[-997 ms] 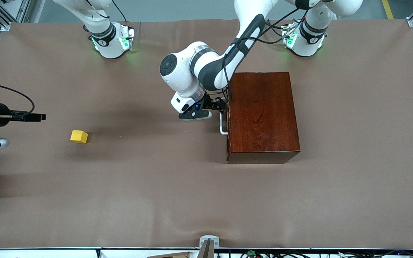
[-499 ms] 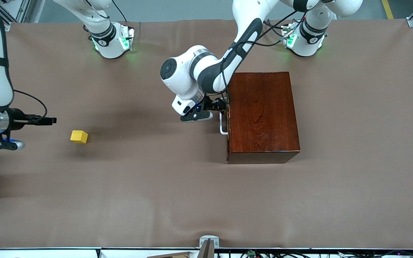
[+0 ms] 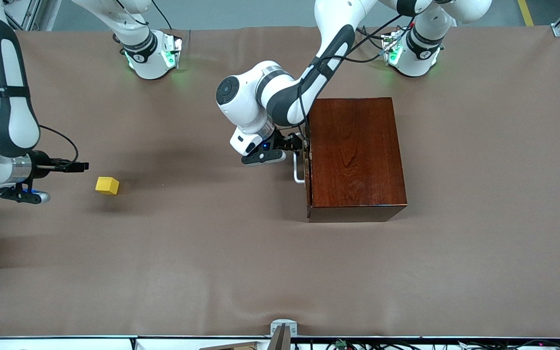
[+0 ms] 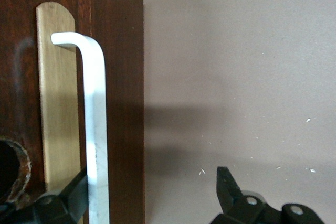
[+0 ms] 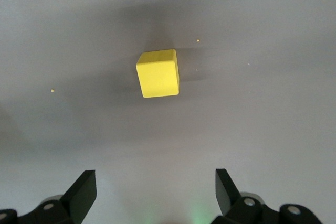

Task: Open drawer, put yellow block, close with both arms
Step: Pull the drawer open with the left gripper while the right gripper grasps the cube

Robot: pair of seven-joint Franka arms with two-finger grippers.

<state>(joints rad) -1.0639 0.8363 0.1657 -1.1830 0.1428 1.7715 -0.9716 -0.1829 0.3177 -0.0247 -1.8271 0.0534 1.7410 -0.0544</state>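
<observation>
My right gripper is going to put the block into the drawer (image 3: 306, 169), so next it needs to grab the opposite sides of the yellow block (image 3: 107, 185).
The yellow block (image 3: 107, 185) (image 5: 157, 73) lies on the brown table toward the right arm's end. My right gripper (image 5: 155, 187) hangs open over the table just short of the block, nothing between its fingers. The dark reddish-brown box (image 3: 355, 155) stands toward the left arm's end. The drawer shows as a dark reddish-brown front with a pale wood strip (image 4: 55, 103) and a white bar handle (image 3: 298, 172) (image 4: 94, 119). My left gripper (image 3: 295, 146) (image 4: 152, 179) is open at that handle. One finger (image 4: 76, 190) sits between bar and drawer front; the other finger (image 4: 227, 184) stands wide off the box.
The brown mat (image 3: 212, 253) covers the whole table. Both green-lit arm bases (image 3: 156, 56) (image 3: 409, 53) stand along the edge farthest from the front camera. A small metal bracket (image 3: 282, 328) sits at the nearest edge.
The right arm has swung in from the table's end toward the yellow block. The left gripper and the white handle have shifted slightly away from the box.
</observation>
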